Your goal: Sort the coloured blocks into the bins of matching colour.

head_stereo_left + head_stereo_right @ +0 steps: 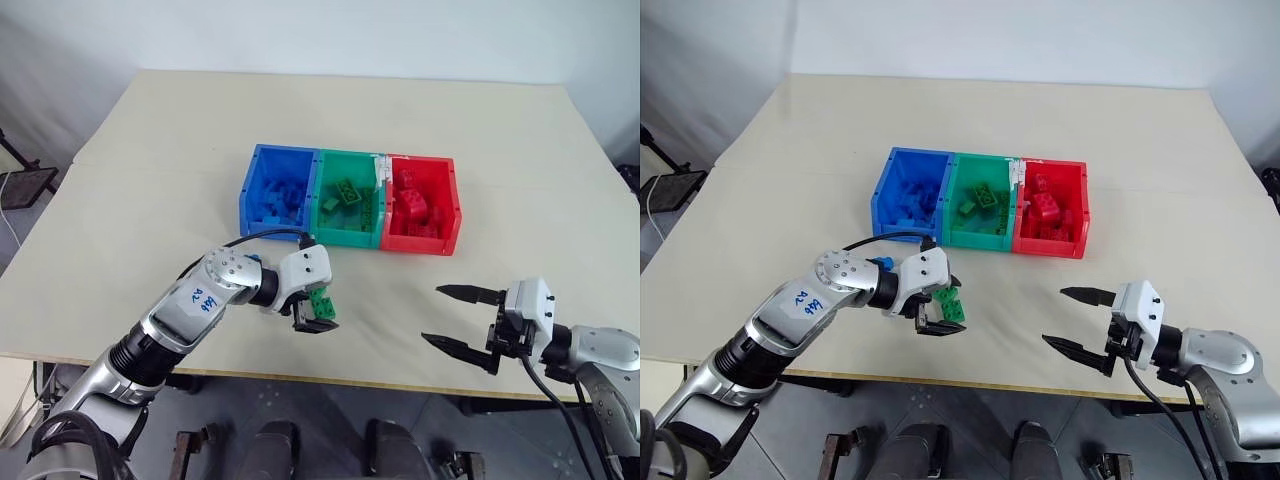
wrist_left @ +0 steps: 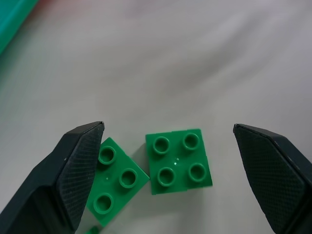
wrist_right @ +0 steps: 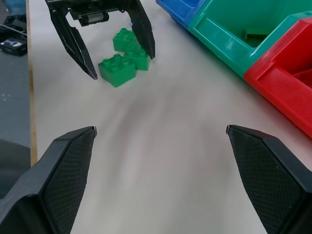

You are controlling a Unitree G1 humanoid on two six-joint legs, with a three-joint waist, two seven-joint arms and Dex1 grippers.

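My left gripper closes on the block next, since the square green block [image 1: 325, 308] has its studs between my fingers and closing now would catch it.
Three green blocks [image 2: 178, 162] [image 2: 117, 180] lie side by side on the table near its front edge. My left gripper [image 1: 318, 318] hangs open just over them, its fingers straddling the square block and holding nothing. My right gripper [image 1: 432, 314] stands open and empty over the table's front right, well apart from the blocks. The right wrist view looks toward the left gripper [image 3: 122, 65] and the green blocks [image 3: 116, 70]. The three joined bins sit mid-table: blue bin [image 1: 262, 165], green bin [image 1: 345, 157], red bin [image 1: 425, 160], each holding blocks of its own colour.
The pale table [image 1: 150, 180] stretches wide around the bins. Its front edge [image 1: 380, 385] runs just in front of both grippers. A dark stand [image 1: 25, 185] shows off the table's left side.
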